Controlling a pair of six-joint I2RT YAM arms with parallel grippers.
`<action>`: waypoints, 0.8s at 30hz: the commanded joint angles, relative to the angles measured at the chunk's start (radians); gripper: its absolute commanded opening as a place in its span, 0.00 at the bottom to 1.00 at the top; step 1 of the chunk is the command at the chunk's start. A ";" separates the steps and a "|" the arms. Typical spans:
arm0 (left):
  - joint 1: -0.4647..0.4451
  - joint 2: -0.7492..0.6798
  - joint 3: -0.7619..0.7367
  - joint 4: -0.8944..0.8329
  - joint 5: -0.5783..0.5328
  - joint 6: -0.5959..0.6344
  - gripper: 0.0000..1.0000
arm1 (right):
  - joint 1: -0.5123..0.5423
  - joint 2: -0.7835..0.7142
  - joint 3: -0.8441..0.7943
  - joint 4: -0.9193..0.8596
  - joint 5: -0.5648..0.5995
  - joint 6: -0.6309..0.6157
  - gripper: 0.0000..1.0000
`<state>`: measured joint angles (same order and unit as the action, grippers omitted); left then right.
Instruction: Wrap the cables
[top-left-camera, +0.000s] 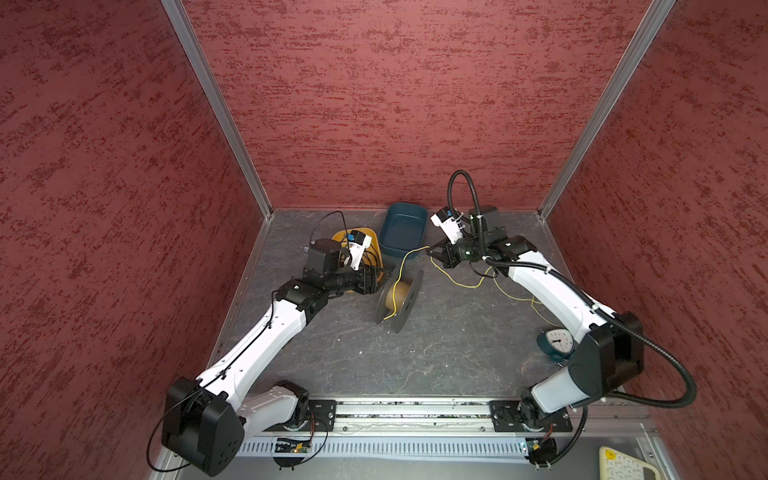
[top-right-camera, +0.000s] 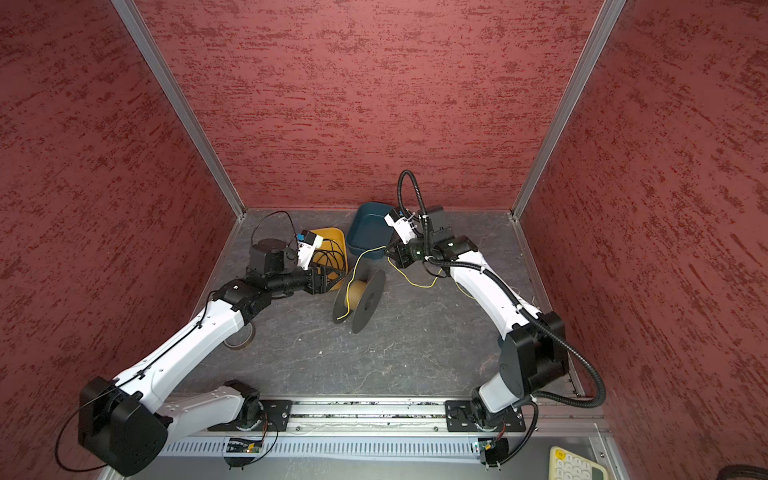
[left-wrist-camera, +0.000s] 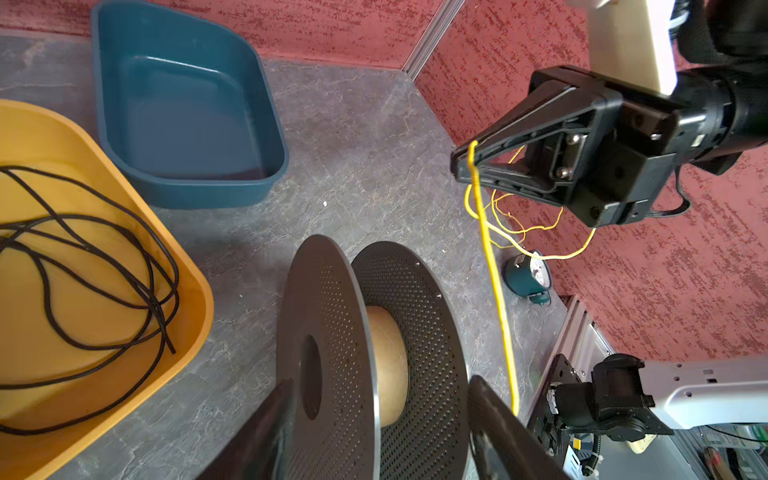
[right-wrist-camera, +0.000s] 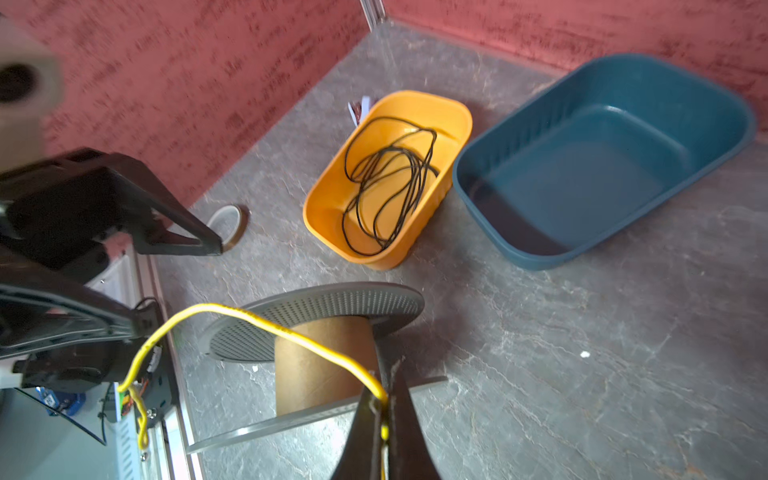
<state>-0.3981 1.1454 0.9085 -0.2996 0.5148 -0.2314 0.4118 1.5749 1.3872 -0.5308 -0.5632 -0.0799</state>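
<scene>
The spool's cardboard core should stay clear for wrapping, so my left gripper should next grab the spool's near rim together with the cable (top-left-camera: 400, 270) (left-wrist-camera: 492, 264).
A thin yellow-green cable (top-left-camera: 400, 270) (top-right-camera: 353, 266) runs from my right gripper down over the cardboard core of a black-flanged spool (top-left-camera: 409, 297) (top-right-camera: 368, 297), which stands on its rims mid-table. Its loose remainder (top-left-camera: 461, 283) trails on the table under the right arm. My right gripper (top-left-camera: 430, 249) (top-right-camera: 386, 250) (right-wrist-camera: 384, 395) is shut on the cable (right-wrist-camera: 249, 316) just above and right of the spool (right-wrist-camera: 320, 365). My left gripper (top-left-camera: 383, 276) (top-right-camera: 338, 276) (left-wrist-camera: 382, 380) stands open at the spool's left flange (left-wrist-camera: 328, 316), its fingers to either side, holding nothing.
An orange bin (top-left-camera: 376, 241) (right-wrist-camera: 457, 116) with a black cord and an empty blue bin (top-left-camera: 405, 228) (left-wrist-camera: 270, 124) stand behind the spool. A small clock (top-left-camera: 557, 340) sits by the right arm. A tape roll (top-right-camera: 241, 343) lies under the left arm. A calculator (top-left-camera: 623, 465) is front right.
</scene>
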 joint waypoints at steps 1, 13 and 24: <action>0.005 -0.021 -0.027 0.019 0.018 -0.011 0.66 | 0.024 0.019 0.048 -0.052 0.072 -0.055 0.00; -0.061 0.040 -0.057 0.025 -0.020 0.014 0.59 | 0.087 0.077 0.046 -0.021 0.266 -0.054 0.00; -0.129 0.104 -0.027 -0.006 -0.130 0.039 0.51 | 0.117 0.092 0.047 0.000 0.304 -0.055 0.00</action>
<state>-0.5198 1.2484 0.8509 -0.2996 0.4259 -0.2150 0.5232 1.6638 1.4014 -0.5541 -0.2832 -0.1127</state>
